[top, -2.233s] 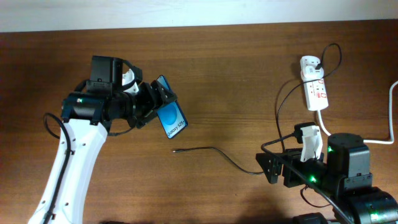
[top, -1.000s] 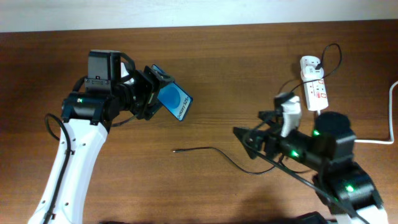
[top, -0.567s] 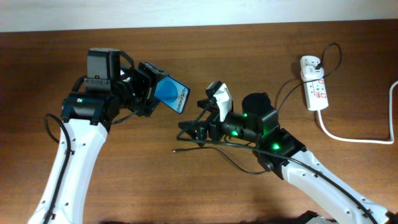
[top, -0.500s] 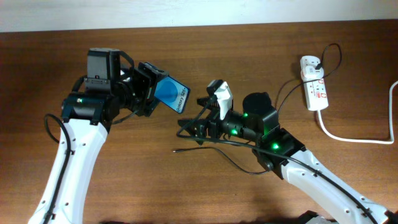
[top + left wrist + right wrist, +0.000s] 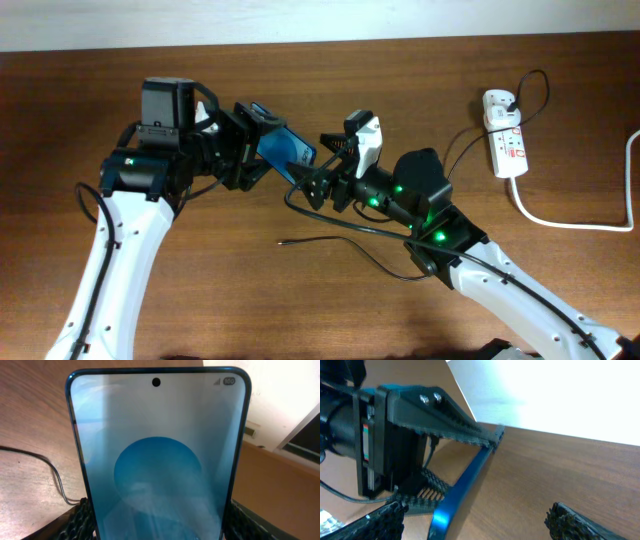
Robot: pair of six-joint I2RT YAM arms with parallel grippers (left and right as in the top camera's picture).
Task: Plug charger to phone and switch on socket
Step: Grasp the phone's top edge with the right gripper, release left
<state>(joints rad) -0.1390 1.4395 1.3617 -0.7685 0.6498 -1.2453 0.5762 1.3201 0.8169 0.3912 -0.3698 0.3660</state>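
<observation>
My right gripper will grab the phone's loose end next, edge-on. That leaves the phone's opposite end free for my left gripper to grip it again before plugging in the charger.
My left gripper is shut on the phone and holds it tilted above the table. The phone's blue screen with a round pattern fills the left wrist view, with my fingers on both of its sides at the bottom. My right gripper is open and empty. It sits right at the phone's free end. In the right wrist view the phone shows edge-on, its end between my open fingers. The charger's black cable lies on the table, with its plug tip below both grippers. The socket lies at the far right.
A white adapter sits in the top of the socket. A thick white cord runs from the socket to the right edge. The black cable passes under my right arm. A pale wall borders the table's far edge.
My right arm has swung from the lower right across the table and risen to the phone's free end. My left gripper has lifted and turned the phone towards it.
</observation>
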